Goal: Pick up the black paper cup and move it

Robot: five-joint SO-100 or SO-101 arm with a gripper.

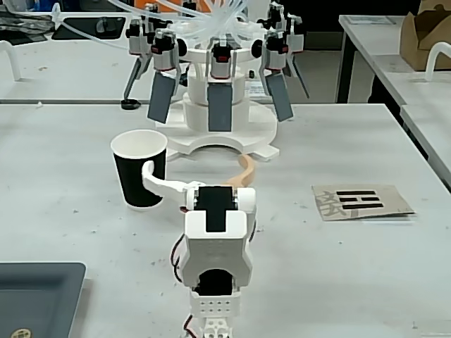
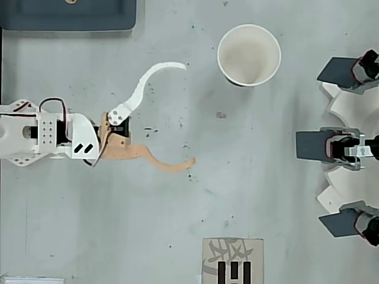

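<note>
My gripper takes hold of the paper cup by its black side point(image 1: 132, 180) below the cup's white rim point(image 1: 134, 158) next, to pick up and move it.
The black paper cup point(image 1: 141, 179) stands upright on the grey table, its white inside showing from above point(image 2: 249, 54). My gripper point(image 2: 188, 112) is open wide, with one white finger point(image 2: 142, 89) and one orange finger point(image 2: 166, 164). In the overhead view the cup sits past the white fingertip, up and to the right, with a clear gap between them. In the fixed view the gripper point(image 1: 197, 169) points away from the camera, and the white finger point(image 1: 158, 182) overlaps the front of the cup. Nothing is between the fingers.
A white stand with several dark paddles point(image 1: 225, 105) fills the far side, at the right edge from above point(image 2: 349, 148). A cardboard piece with black marks point(image 1: 361, 201) lies on the right. A dark tray point(image 1: 39, 296) is at the near left corner.
</note>
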